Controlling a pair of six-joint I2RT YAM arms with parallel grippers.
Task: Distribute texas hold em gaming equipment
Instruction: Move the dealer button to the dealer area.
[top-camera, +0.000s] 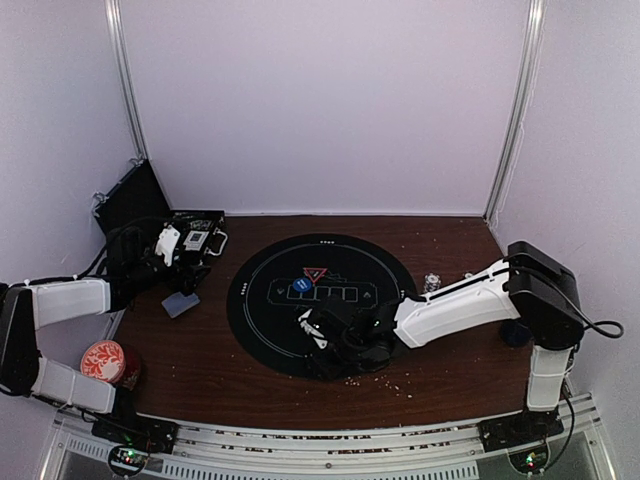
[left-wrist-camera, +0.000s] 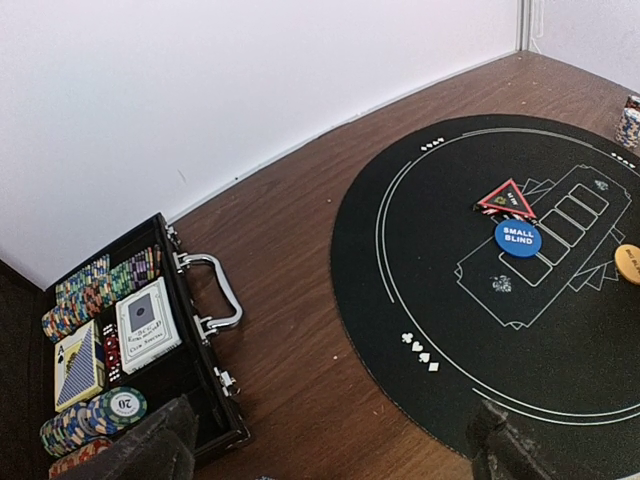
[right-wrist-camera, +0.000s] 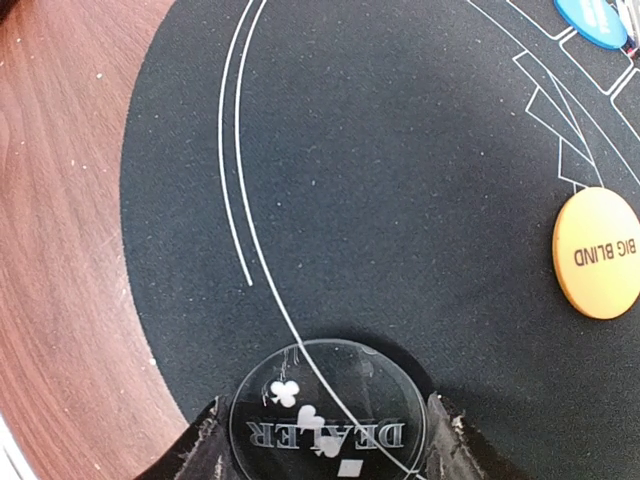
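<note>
My right gripper needs to open now and release the DEALER disc, because the disc is lying flat just over the mat (right-wrist-camera: 380, 180).
My right gripper (right-wrist-camera: 328, 445) is shut on a clear round disc marked DEALER (right-wrist-camera: 328, 400), held edge to edge between both fingers just over the near middle part of the black round mat (right-wrist-camera: 380, 180). An orange BIG BLIND button (right-wrist-camera: 600, 252) lies on the mat behind it. A blue SMALL BLIND button (left-wrist-camera: 517, 238) and a red triangle marker (left-wrist-camera: 507, 200) lie at the mat's centre. My left gripper (left-wrist-camera: 330, 455) hangs open and empty over bare wood beside the open black case (left-wrist-camera: 205, 400), which holds striped poker chips (left-wrist-camera: 95, 415) and playing cards (left-wrist-camera: 78, 365).
A grey-blue card pack (top-camera: 180, 303) lies on the wood left of the mat. A red-topped can (top-camera: 103, 362) stands at the near left, and a dark blue mug (top-camera: 515, 333) sits by the right arm's base. A small chip stack (top-camera: 432, 283) stands right of the mat.
</note>
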